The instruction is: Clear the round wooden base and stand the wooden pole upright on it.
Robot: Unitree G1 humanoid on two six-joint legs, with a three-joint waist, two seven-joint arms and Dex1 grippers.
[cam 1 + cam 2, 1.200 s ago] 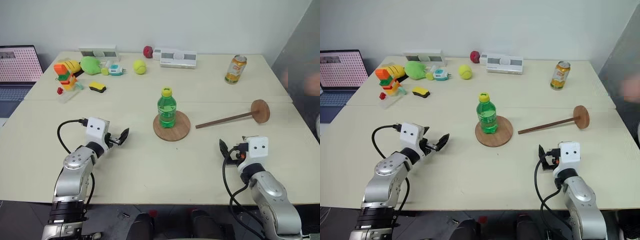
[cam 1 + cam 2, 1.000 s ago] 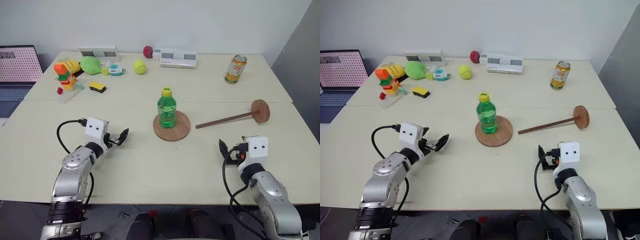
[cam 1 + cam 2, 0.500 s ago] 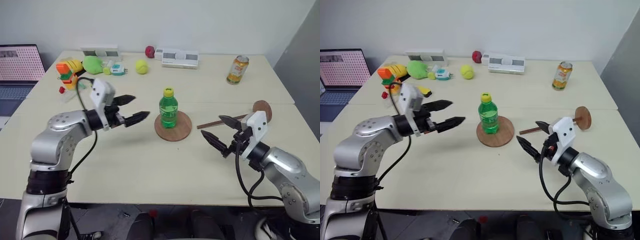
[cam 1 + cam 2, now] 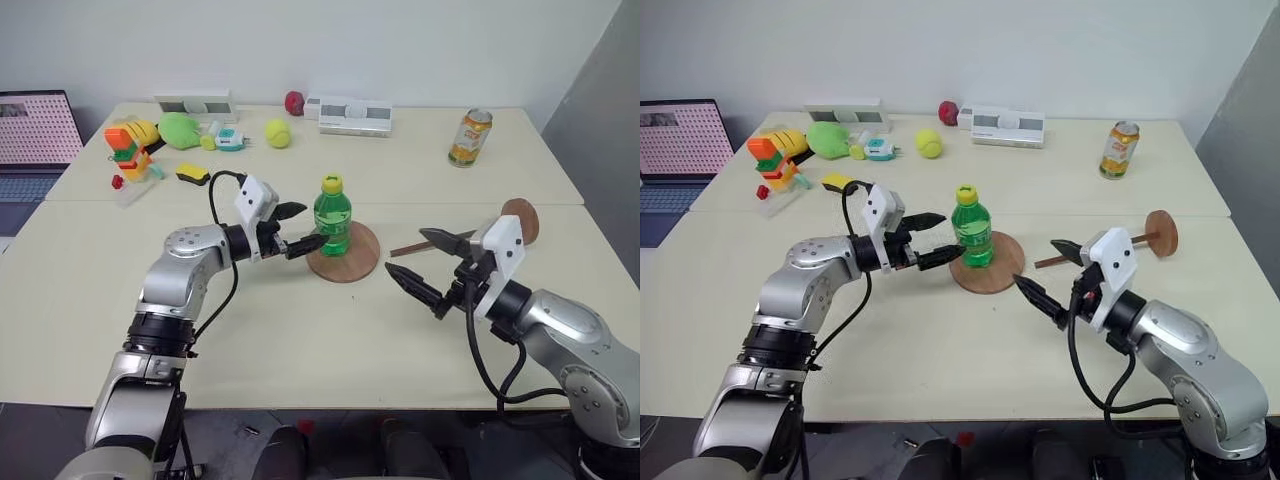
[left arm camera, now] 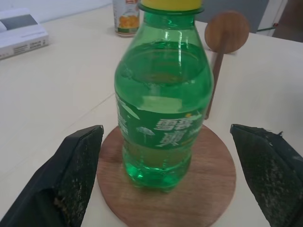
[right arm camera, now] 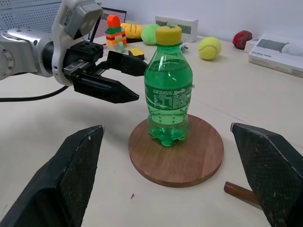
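Observation:
Next, the right gripper grips the wooden pole by its body beside the pole's disc, so the pole's bare end (image 4: 394, 252) stays free to meet the base.
The round wooden base (image 4: 362, 262) lies mid-table with a green bottle (image 4: 332, 215) with a yellow cap standing upright on it. To its right the wooden pole (image 4: 470, 235) lies flat, its small end disc (image 4: 521, 220) farthest from the base. My left gripper (image 4: 313, 225) is open and points level at the bottle from the left, fingertips just short of it; the left wrist view has the bottle (image 5: 163, 99) centred ahead between the fingers. My right gripper (image 4: 405, 252) is open, hovering right of the base in front of the pole's bare end, empty.
An orange can (image 4: 469, 137) stands at the back right. Along the far edge sit two white boxes (image 4: 350, 115), a red ball (image 4: 295, 102), a tennis ball (image 4: 278, 132), a green plush (image 4: 180, 130) and block toys (image 4: 130, 150). A laptop (image 4: 35, 140) is far left.
Both arms have risen from the table's near edge. The left gripper swung right, up to the bottle; the right gripper lifted and turned left toward the base. Both stayed wide open.

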